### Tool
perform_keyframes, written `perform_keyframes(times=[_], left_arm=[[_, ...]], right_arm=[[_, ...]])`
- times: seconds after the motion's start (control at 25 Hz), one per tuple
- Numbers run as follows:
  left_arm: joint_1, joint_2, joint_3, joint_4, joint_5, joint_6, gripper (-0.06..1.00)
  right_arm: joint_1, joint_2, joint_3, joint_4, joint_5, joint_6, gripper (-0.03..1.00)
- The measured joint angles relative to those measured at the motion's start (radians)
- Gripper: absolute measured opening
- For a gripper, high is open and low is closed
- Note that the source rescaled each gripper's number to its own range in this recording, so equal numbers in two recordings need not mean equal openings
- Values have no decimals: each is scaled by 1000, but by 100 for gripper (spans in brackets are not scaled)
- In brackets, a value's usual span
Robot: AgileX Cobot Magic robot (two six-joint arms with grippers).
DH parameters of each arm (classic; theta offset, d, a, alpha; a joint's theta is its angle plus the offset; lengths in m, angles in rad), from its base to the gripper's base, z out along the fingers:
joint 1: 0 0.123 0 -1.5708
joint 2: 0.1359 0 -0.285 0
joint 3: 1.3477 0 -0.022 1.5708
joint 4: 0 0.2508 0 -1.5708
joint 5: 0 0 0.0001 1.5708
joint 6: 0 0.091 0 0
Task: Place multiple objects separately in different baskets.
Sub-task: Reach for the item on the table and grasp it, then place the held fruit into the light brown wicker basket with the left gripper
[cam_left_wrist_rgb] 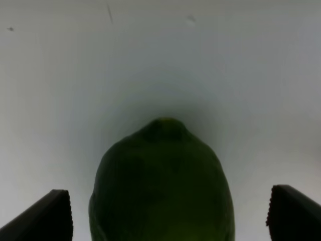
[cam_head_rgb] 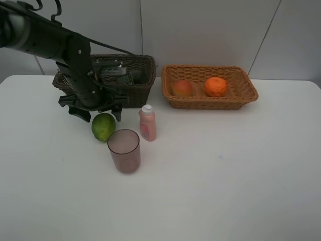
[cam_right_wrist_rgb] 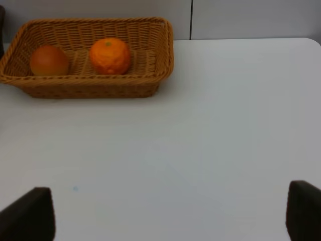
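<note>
My left gripper needs to go lower first and then close on the green fruit. The green fruit is deeper than my fingers, which are above its widest part (cam_head_rgb: 104,128).
The green round fruit (cam_head_rgb: 104,127) lies on the white table in front of the dark brown basket (cam_head_rgb: 143,89). My left gripper (cam_head_rgb: 97,111) is open and hangs just over the fruit. In the left wrist view the fruit (cam_left_wrist_rgb: 163,181) sits between the spread fingertips (cam_left_wrist_rgb: 50,216), untouched. A dark green bottle (cam_head_rgb: 131,78) lies in the dark basket, partly hidden by the arm. The pink bottle (cam_head_rgb: 147,123) and the mauve cup (cam_head_rgb: 124,150) stand to the right of the fruit. The orange (cam_head_rgb: 216,86) and the peach (cam_head_rgb: 182,88) lie in the light basket (cam_head_rgb: 209,104). My right gripper (cam_right_wrist_rgb: 165,213) is open and empty.
The cup and the pink bottle stand close to the fruit on its right. In the right wrist view the light basket (cam_right_wrist_rgb: 85,88) holds the orange (cam_right_wrist_rgb: 110,55) and the peach (cam_right_wrist_rgb: 49,60), far from the gripper. A white wall stands behind both baskets.
</note>
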Motion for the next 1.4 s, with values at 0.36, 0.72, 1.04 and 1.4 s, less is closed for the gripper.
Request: perform_keyframes(times=[0.36, 0.72, 1.04, 1.4], left_arm=[[0, 27, 0, 11, -13, -15, 100], [0, 92, 0, 12, -28, -18, 100], [0, 99, 0, 12, -25, -18, 77], [0, 99, 0, 12, -25, -18, 77]], right_arm=[[0, 0, 0, 0, 0, 0, 100], [0, 0, 0, 0, 0, 0, 100], [0, 0, 0, 0, 0, 0, 100], [0, 0, 0, 0, 0, 0, 100]])
